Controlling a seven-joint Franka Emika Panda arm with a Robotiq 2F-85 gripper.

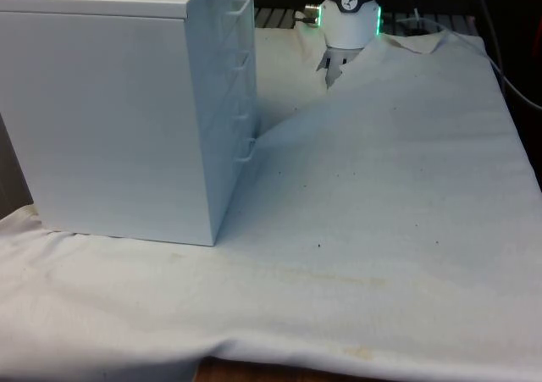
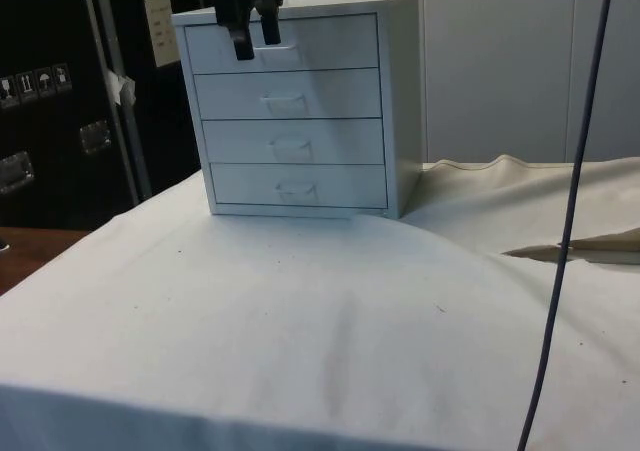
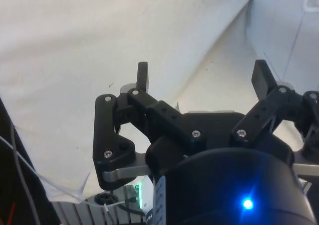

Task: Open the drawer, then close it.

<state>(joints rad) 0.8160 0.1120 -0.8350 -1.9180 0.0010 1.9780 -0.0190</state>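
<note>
I should grip the top drawer (image 1: 222, 22) by its thin metal handle (image 1: 239, 8) next, so that my gripper can slide it open and shut.
A white chest of drawers (image 2: 300, 101) stands on the cloth, its drawer fronts facing the side view, all pushed in. In the front view the chest (image 1: 110, 111) is at the left, and its handles (image 1: 244, 77) stick out along its right edge. My black gripper (image 2: 256, 39) hangs open high above the cloth, well away from the top drawer (image 2: 330, 43)'s handle (image 2: 286, 53), with nothing between its fingers. In the wrist view the gripper (image 3: 202, 78) is spread wide above the cloth, and the chest's front (image 3: 289, 30) stands off to one side of it.
A dark cable (image 2: 570, 221) hangs down at the side view's right. The cloth rises in a fold (image 1: 398, 52) near the robot's base (image 1: 347, 18). A wooden table edge (image 2: 20, 251) shows beside the cloth.
</note>
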